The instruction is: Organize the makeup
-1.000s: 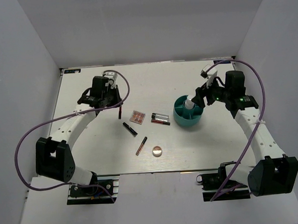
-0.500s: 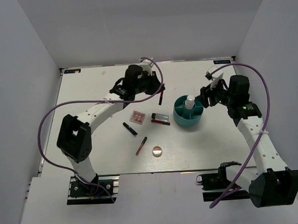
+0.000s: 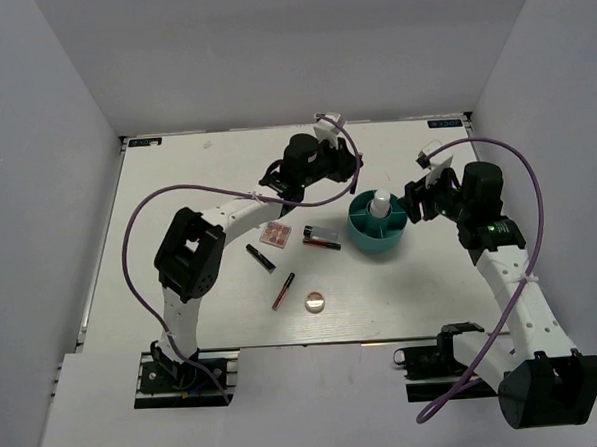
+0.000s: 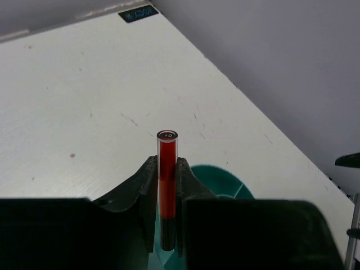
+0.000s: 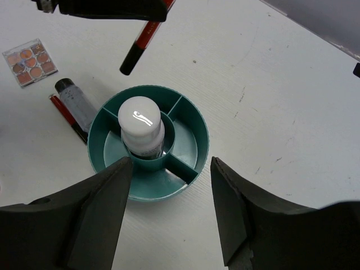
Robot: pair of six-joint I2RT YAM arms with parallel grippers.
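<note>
My left gripper holds the red tube with its black cap past the container's far rim. It would miss the container's sections if it opened now, so it needs to move the tube about 9 cm down and about 4 cm back toward my base before it lets go.
My left gripper is shut on a red tube with a black cap, held just above the far rim of the teal divided container. From the right wrist the red tube hangs tilted over the table beside the container. A white bottle stands upright in its centre cup. My right gripper is open and holds nothing, with the container's near side between its fingers. From above, the left gripper and right gripper flank the container.
Left of the container lie a square pinkish palette, a grey tube with a black cap and a red pencil. Nearer me are a black tube, a brown pencil and a round compact.
My left arm has swung right across the table with the red tube, from the left side to the container. My right gripper has backed away from the white bottle, its jaws a little narrower.
</note>
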